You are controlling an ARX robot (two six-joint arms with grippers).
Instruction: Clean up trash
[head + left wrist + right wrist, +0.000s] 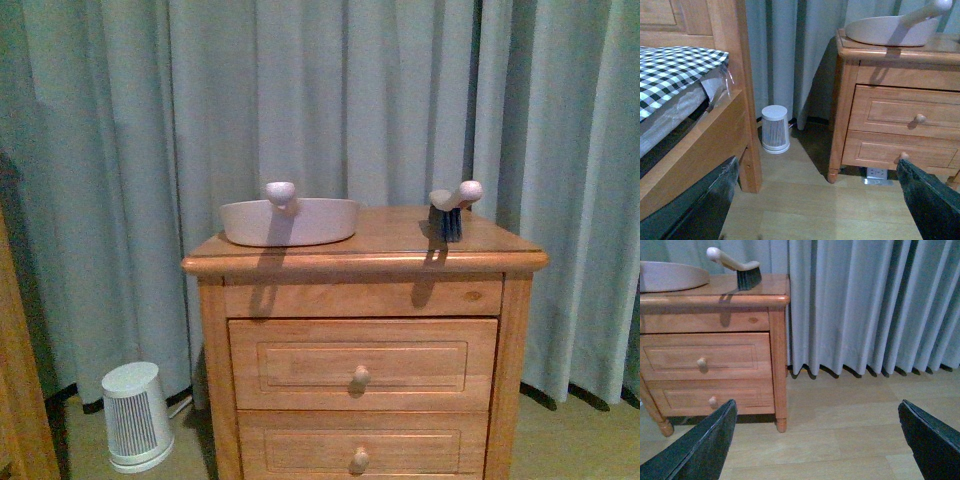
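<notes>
The dustpan's bowl is wider than my fingers can reach across. My left gripper should next pick up the dustpan by its narrow handle.
The trash wad is not in view in any frame. A beige dustpan lies on the wooden nightstand, left part of its top; it also shows in the left wrist view. A white-handled brush with dark bristles stands on the right part of the top, also in the right wrist view. My left gripper is open and empty, low over the wood floor beside the bed. My right gripper is open and empty, low over the floor right of the nightstand. Neither arm shows in the front view.
A bed frame with a checked cover stands left of the nightstand. A small white heater sits on the floor between them, also in the front view. Grey curtains hang behind. A white socket box lies under the nightstand.
</notes>
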